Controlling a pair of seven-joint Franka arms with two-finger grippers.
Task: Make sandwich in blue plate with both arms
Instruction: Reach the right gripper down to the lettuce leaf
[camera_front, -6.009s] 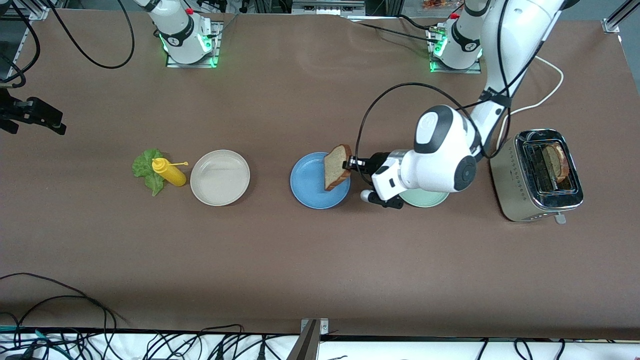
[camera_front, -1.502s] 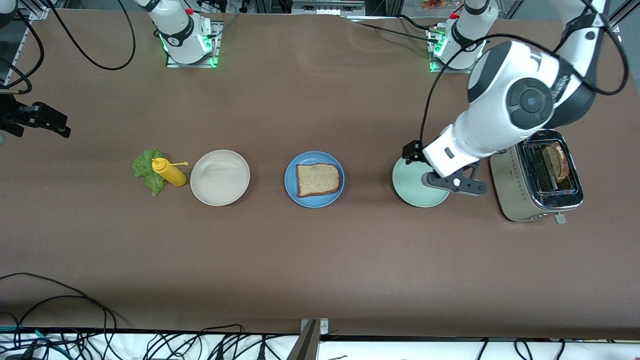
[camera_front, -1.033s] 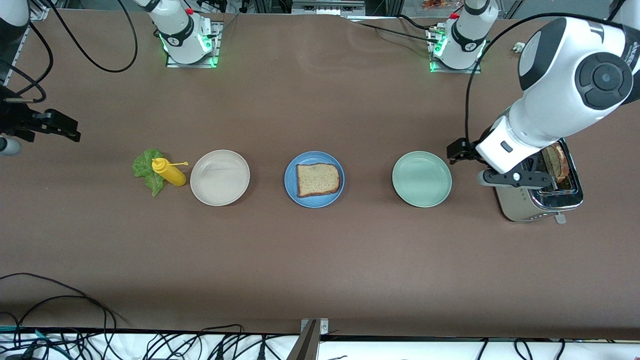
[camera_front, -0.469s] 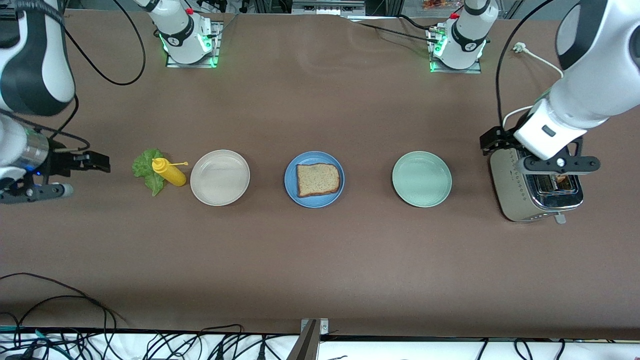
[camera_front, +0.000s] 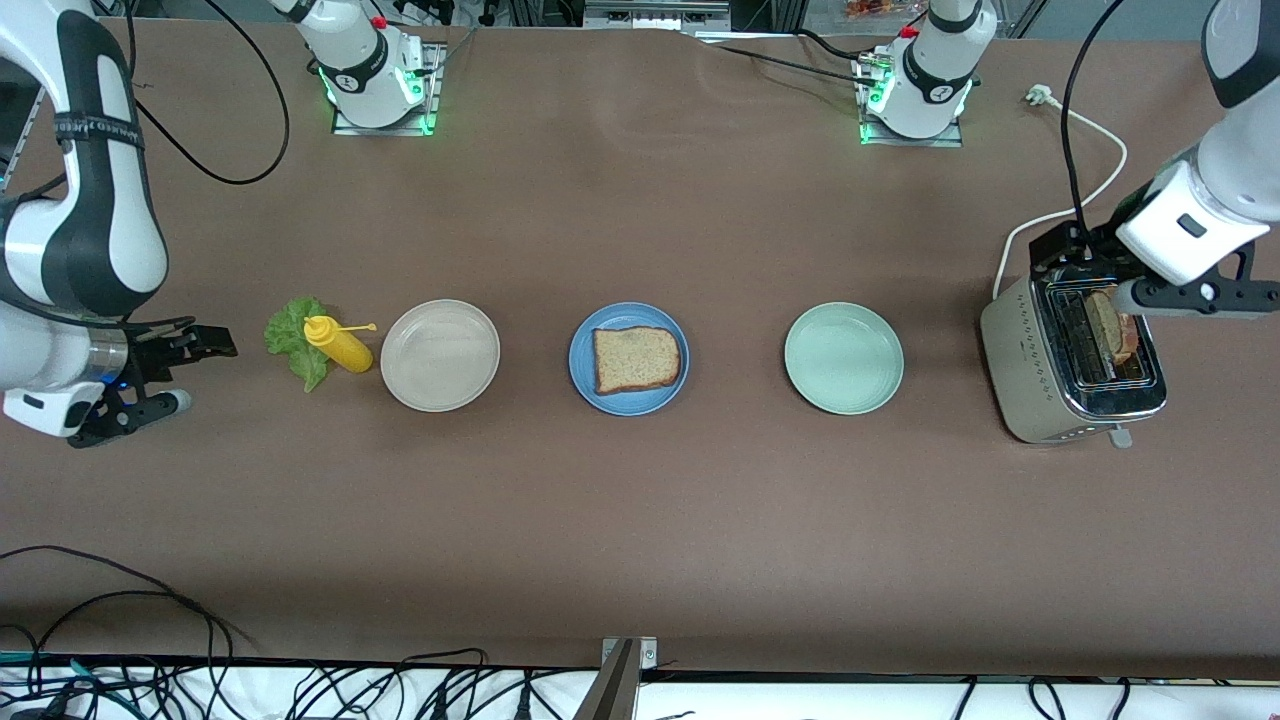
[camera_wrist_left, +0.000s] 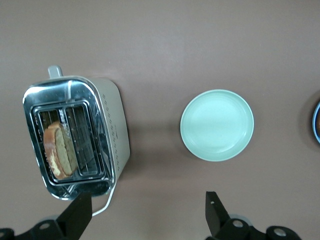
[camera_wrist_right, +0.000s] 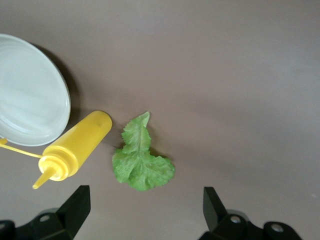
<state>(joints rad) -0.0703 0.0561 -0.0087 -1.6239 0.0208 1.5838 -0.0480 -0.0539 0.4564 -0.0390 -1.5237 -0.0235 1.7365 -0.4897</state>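
My right gripper grabs the green lettuce leaf by its broad frilly part (camera_front: 298, 343) next, to lay the leaf over the toast slice.
One brown toast slice (camera_front: 636, 359) lies flat on the blue plate (camera_front: 581, 360) at mid-table. A second toast slice (camera_front: 1108, 325) stands in the toaster's slot and shows in the left wrist view (camera_wrist_left: 59, 151). The green lettuce leaf (camera_front: 291, 336) lies on the table beside the mustard bottle; it also shows in the right wrist view (camera_wrist_right: 140, 162). My right gripper (camera_front: 212, 345) is open and empty, low beside the lettuce, toward the right arm's end of the table (camera_wrist_right: 145, 200). My left gripper (camera_front: 1064, 250) is open and empty, up over the toaster's end toward the bases (camera_wrist_left: 147, 202).
A yellow mustard bottle (camera_front: 338, 344) lies against the lettuce. A beige-white plate (camera_front: 440, 395) sits beside it. A pale green plate (camera_front: 843, 400) sits between the blue plate and the silver toaster (camera_front: 1020, 350). The toaster's white cord (camera_front: 1085, 195) runs toward the bases.
The left gripper let go of the toast on the blue plate and swung back over the toaster. The right arm came in from the table's end to beside the lettuce.
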